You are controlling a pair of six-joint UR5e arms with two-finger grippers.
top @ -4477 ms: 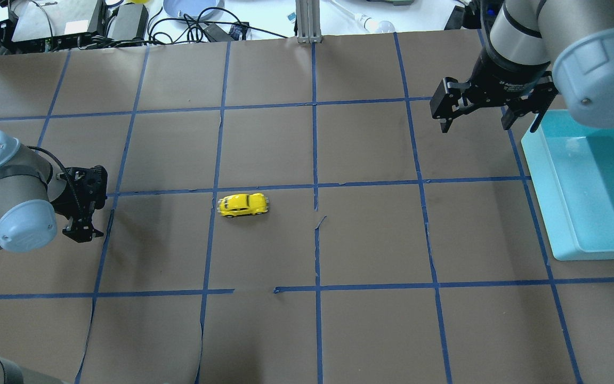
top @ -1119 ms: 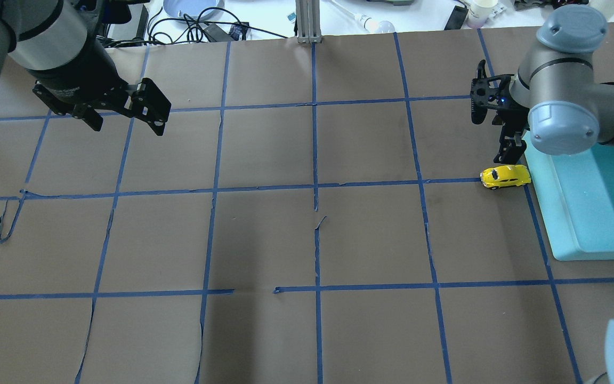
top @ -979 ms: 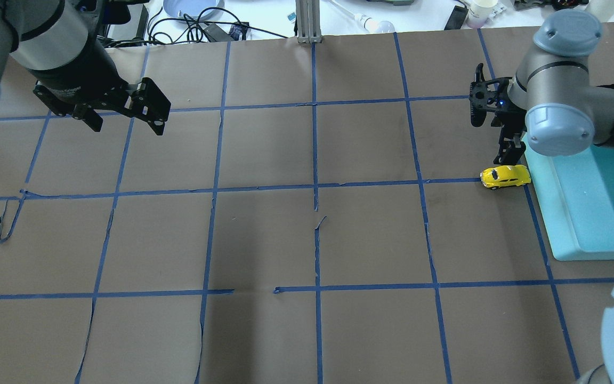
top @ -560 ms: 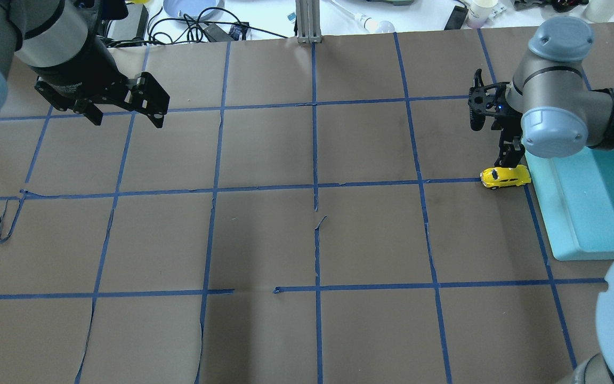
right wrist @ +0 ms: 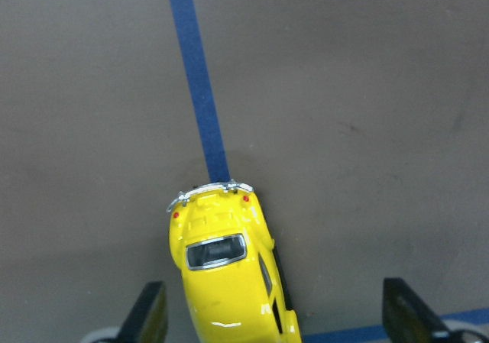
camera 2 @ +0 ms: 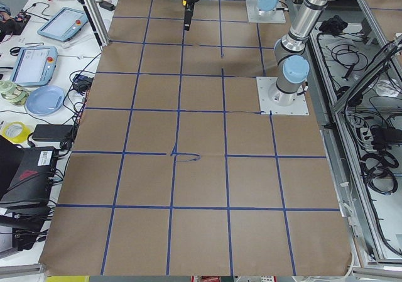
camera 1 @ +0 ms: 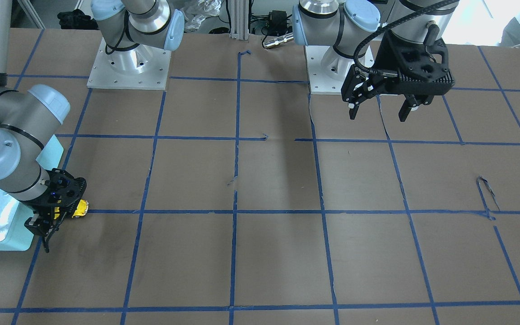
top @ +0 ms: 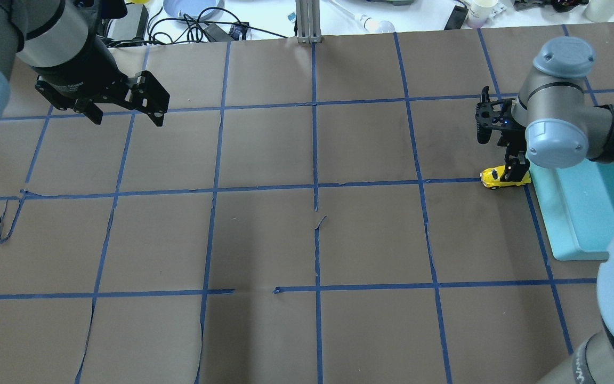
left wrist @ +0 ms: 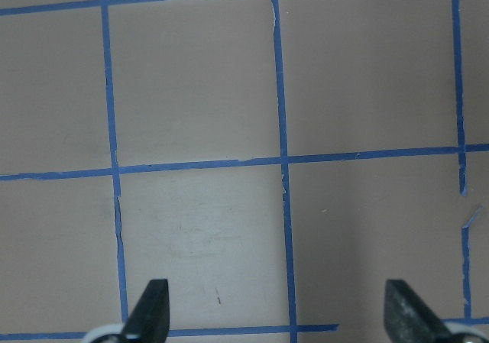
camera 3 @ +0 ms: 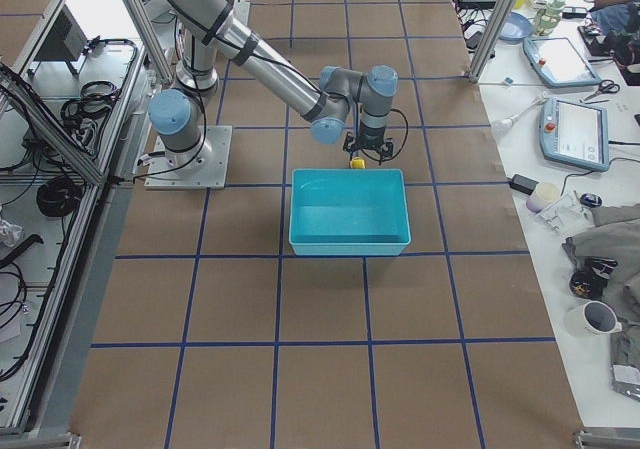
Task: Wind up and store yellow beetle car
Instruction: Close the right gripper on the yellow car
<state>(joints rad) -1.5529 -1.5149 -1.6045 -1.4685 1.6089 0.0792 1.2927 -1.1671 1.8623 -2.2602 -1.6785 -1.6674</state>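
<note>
My right gripper should grab the car by its two long sides next, to store the yellow beetle car (camera 1: 81,208) in the teal bin (camera 1: 2,223).
The yellow beetle car (top: 496,179) (right wrist: 228,282) stands on the brown table on a blue tape line, right beside the teal bin's (top: 557,234) left wall. My right gripper (top: 500,160) (right wrist: 276,321) is open and low over the car. Its fingers straddle the front half, and the car sits nearer the view's left finger (right wrist: 149,312). In the front-facing view the car (camera 1: 81,208) peeks out behind this gripper (camera 1: 58,228). My left gripper (top: 127,118) (camera 1: 378,115) (left wrist: 276,312) hangs open and empty above the far left of the table.
The teal bin (camera 3: 348,244) (camera 1: 2,243) holds nothing that I can see. A torn loop of blue tape (top: 6,224) lies at the left. Cables, a plate and cups (top: 200,16) crowd the strip beyond the table's far edge.
The right gripper has come down and toward the car, one finger now overlapping it. The car, at mid-table 4.5 s ago, stays beside the bin. The left gripper barely moved in the last second.
</note>
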